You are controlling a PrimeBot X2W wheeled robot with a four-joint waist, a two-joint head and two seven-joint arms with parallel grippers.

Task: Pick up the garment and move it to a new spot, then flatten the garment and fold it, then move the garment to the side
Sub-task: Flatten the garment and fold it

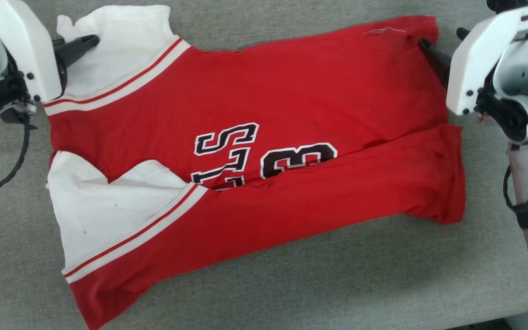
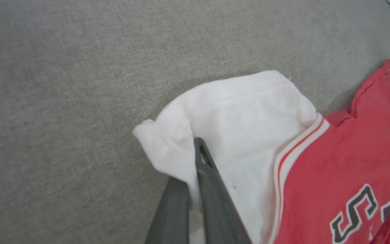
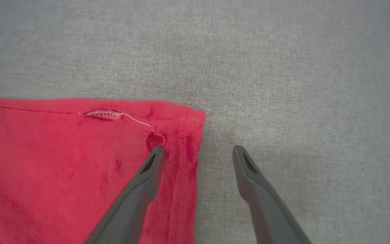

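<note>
I will fold the garment (image 1: 291,82) over along the jersey's length next, so I should grab the garment by its red hem corner (image 1: 426,26) with my right gripper.
The garment (image 1: 291,82), a red jersey with white sleeves and black lettering, lies sideways on the grey table, its near long side folded over the number. My left gripper (image 1: 90,42) is at the far left corner, shut on the white sleeve (image 1: 122,41). The left wrist view shows that sleeve (image 2: 249,115) pinched between the two fingers of the left gripper (image 2: 196,149). My right gripper (image 1: 441,37) stands open at the far right hem corner. In the right wrist view the right gripper (image 3: 198,150) straddles the hem edge, one fingertip (image 3: 156,156) on the red cloth (image 3: 63,162), the other on the table.
The grey fabric-covered table (image 1: 291,284) stretches around the jersey on all sides. Its front edge shows at the lower right (image 1: 497,321). A black cable (image 1: 16,160) loops down from my left arm beside the jersey's left end.
</note>
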